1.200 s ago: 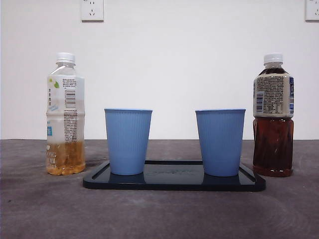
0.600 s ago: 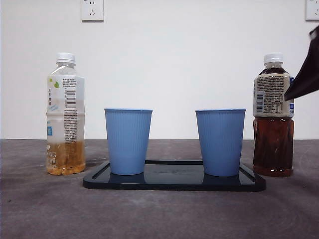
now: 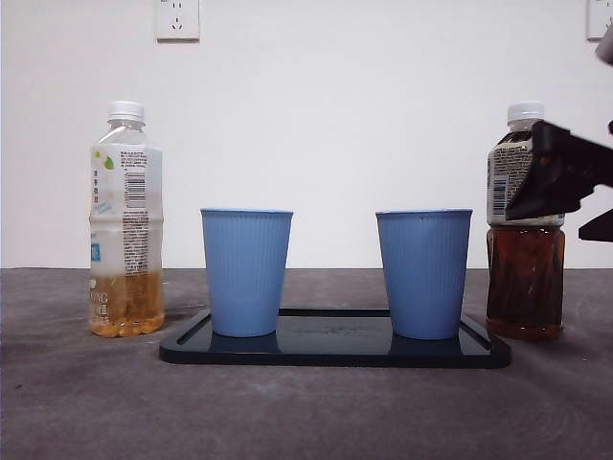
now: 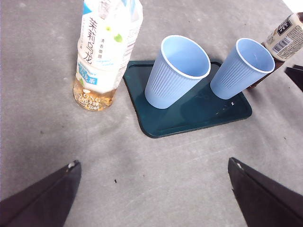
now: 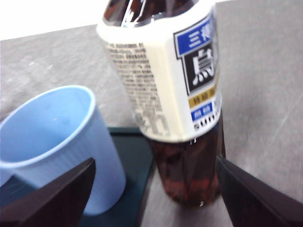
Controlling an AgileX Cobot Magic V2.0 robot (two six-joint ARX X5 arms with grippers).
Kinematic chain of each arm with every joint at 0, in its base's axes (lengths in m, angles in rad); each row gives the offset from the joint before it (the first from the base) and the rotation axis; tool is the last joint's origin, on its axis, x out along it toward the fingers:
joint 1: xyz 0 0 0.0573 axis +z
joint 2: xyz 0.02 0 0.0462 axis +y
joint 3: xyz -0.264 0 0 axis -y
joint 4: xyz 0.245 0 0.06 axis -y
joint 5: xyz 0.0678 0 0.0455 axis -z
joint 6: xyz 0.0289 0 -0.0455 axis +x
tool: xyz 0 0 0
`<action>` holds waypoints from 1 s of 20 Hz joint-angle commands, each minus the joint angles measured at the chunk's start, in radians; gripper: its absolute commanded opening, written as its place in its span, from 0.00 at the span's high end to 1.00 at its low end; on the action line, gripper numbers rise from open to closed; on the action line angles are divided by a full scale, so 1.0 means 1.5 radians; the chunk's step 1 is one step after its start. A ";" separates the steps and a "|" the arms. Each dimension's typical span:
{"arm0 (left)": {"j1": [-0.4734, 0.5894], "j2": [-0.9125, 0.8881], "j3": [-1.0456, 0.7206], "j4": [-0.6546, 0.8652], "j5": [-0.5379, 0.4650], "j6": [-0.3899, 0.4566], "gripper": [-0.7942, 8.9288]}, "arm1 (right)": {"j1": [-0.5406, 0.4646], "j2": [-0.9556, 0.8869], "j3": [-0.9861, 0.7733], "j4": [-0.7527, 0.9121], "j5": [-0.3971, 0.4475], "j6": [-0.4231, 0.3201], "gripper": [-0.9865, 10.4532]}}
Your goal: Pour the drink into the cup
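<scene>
The dark drink bottle has to pour the drink into the blue cup, so my right gripper should next grab it by its labeled middle (image 3: 509, 174).
A bottle of dark tea (image 3: 525, 278) with a white cap stands right of the tray; it fills the right wrist view (image 5: 175, 90). My right gripper (image 3: 575, 198) comes in from the right at the height of its label, open, with its jaws still short of the bottle (image 5: 155, 163), in front of it, not closed on it. Two empty blue cups (image 3: 246, 272) (image 3: 423, 273) stand on a dark tray (image 3: 335, 350). My left gripper (image 4: 152, 162) is open and empty, held high above the table in front of the tray.
A nearly empty bottle of pale tea (image 3: 125, 220) stands left of the tray, also in the left wrist view (image 4: 106, 52). The grey table (image 3: 306, 412) runs back to a white wall with sockets.
My right gripper has come in from the right edge and moved down and left to the dark tea bottle's label. Bottles, cups and tray have not moved.
</scene>
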 commanded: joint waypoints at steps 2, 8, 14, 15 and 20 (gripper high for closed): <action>-0.001 0.003 0.014 0.004 0.005 0.003 0.40 | 0.000 0.073 -0.001 0.088 0.013 -0.023 0.56; -0.001 0.003 0.014 0.002 0.005 0.003 0.40 | -0.007 0.186 -0.001 0.221 0.031 -0.032 0.56; -0.001 0.003 0.014 0.003 0.005 0.003 0.40 | -0.018 0.286 0.014 0.329 0.043 -0.034 0.56; -0.001 0.003 0.014 0.003 0.005 0.003 0.40 | -0.020 0.299 0.022 0.335 0.043 -0.034 0.56; -0.001 0.003 0.014 0.002 0.005 0.003 0.40 | -0.020 0.351 0.066 0.337 0.043 -0.051 0.56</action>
